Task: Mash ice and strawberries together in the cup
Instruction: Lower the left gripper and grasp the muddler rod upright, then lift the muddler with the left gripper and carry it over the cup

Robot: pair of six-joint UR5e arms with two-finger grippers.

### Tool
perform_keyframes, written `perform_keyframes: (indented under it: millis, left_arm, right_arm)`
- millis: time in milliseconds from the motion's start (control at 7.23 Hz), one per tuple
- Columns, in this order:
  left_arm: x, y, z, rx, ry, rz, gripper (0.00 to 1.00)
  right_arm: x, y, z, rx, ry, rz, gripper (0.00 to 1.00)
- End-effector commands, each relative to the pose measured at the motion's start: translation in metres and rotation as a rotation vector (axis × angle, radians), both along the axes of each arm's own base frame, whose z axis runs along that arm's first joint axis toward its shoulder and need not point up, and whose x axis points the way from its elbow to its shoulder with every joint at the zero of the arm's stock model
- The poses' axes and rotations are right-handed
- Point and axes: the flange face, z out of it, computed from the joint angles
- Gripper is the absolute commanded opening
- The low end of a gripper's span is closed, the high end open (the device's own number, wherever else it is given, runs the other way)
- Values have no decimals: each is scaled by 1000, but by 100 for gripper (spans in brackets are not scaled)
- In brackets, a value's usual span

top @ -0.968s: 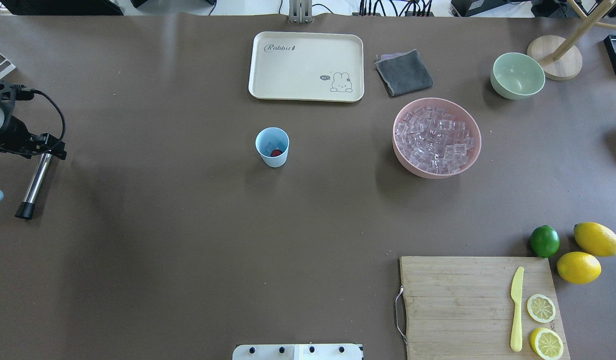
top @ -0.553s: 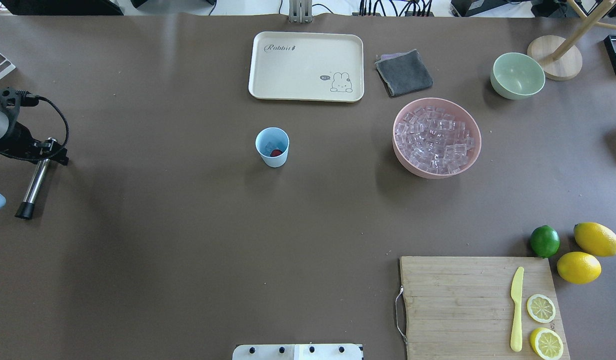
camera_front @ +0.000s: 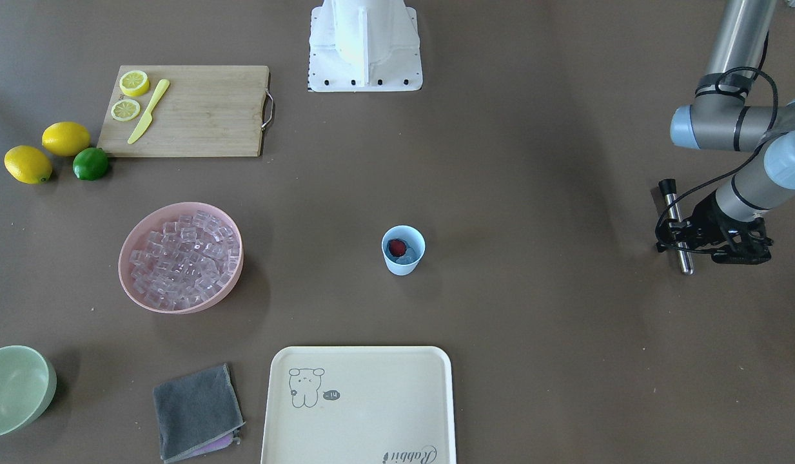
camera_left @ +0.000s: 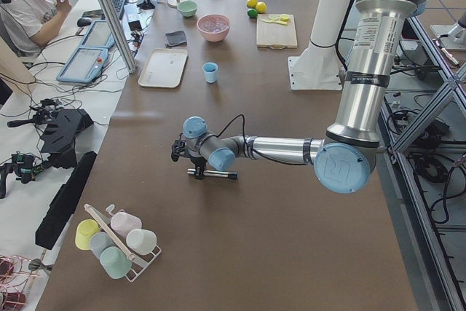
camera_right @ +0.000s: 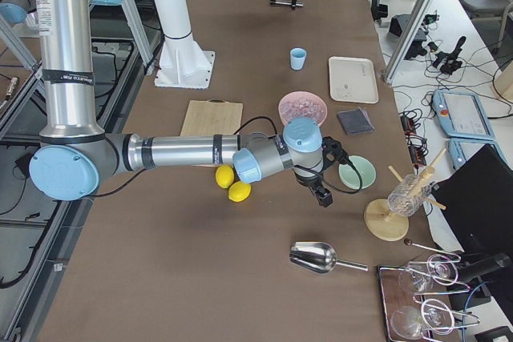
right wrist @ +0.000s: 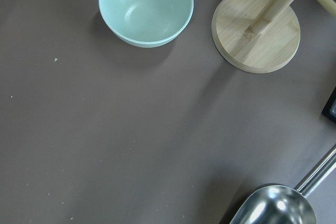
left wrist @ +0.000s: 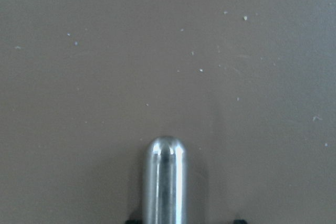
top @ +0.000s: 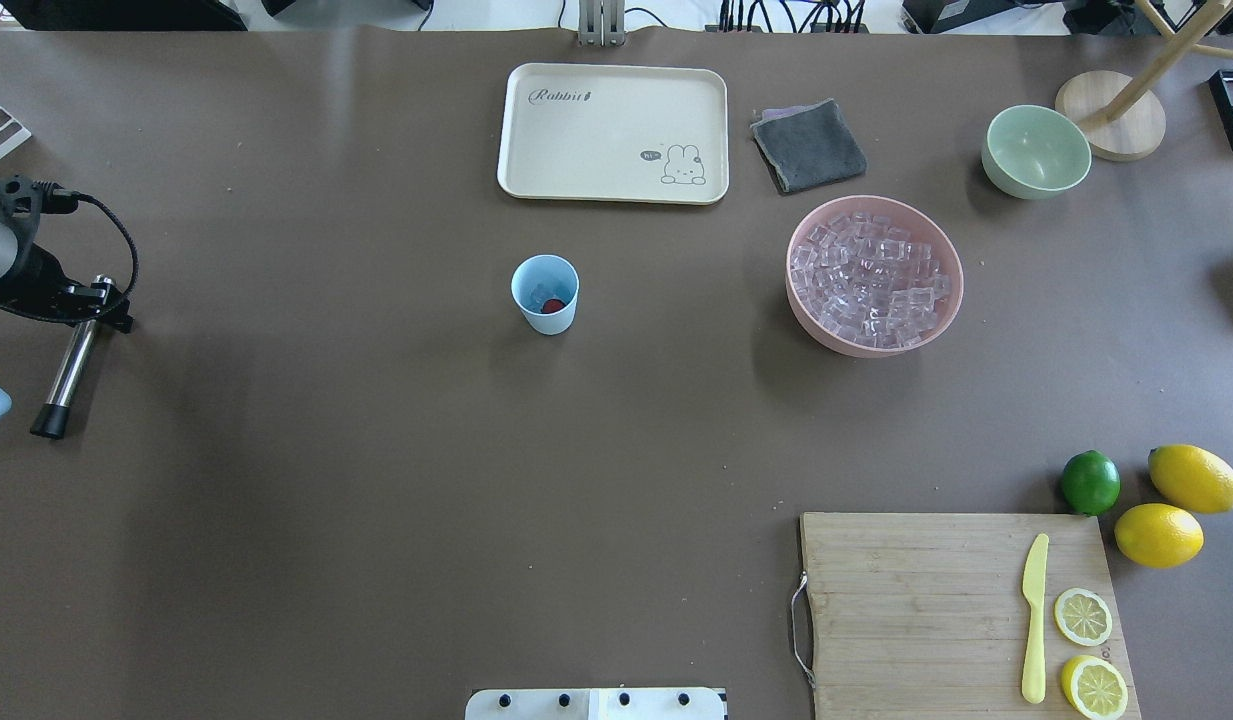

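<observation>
I will next use my left gripper to grab the muddler by the middle of its steel rod (camera_front: 677, 227), because the muddler is long and slim from black tip (camera_front: 667, 186) to rounded end.
The light-blue cup (top: 545, 293) stands upright mid-table with the red strawberry (top: 552, 306) and a little ice inside it. Far more ice (top: 871, 278) fills the pink bowl (top: 826, 340) to its right. A steel muddler (top: 71, 365) with a black tip lies on the table at the far left. My left gripper (top: 88, 300) points down over its bare steel end, open, the fingers straddling the rod (left wrist: 164, 182). My right gripper (camera_right: 322, 195) hovers beside the pale green bowl, open and empty.
A cream tray (top: 612, 132) and grey cloth (top: 808, 146) lie at the back, with the pale green bowl (top: 1036, 150) and a wooden stand (top: 1111, 115) back right. Front right are a cutting board (top: 916, 600), yellow knife (top: 1034, 615), lime (top: 1090, 482) and lemons (top: 1193, 478). A metal scoop (right wrist: 273, 211) lies near the right gripper.
My left gripper has shifted slightly along the muddler, uncovering its steel end. The muddler's black tip has stayed in place. Cup and bowls are unmoved.
</observation>
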Motion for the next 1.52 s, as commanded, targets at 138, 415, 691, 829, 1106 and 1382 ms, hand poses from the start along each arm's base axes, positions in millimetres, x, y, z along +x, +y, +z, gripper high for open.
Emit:
perform_keyframes:
  millis: [138,415,691,829,1106,1382]
  left_arm:
    - [2,0,-2,-1,6,5,20]
    - [1,0,-5,1,9,6,0]
    - [2,0,-22,25,26,2,0]
    - [4,-6,-35,41,35,-2,0]
    - [15,-42,-88,75,57,-28,0]
    - [33,-87,-175,96,105,-92,0]
  right_arm:
    - [1,0,2,-2,13,20,99]
    - [1,-2,3,-5,14,20,99]
    - [1,0,3,-3,13,20,99]
    - [1,-1,2,-4,13,21,99]
    - [1,-4,1,-2,11,21,99]
    - [0,-7,-3,4,10,21,99]
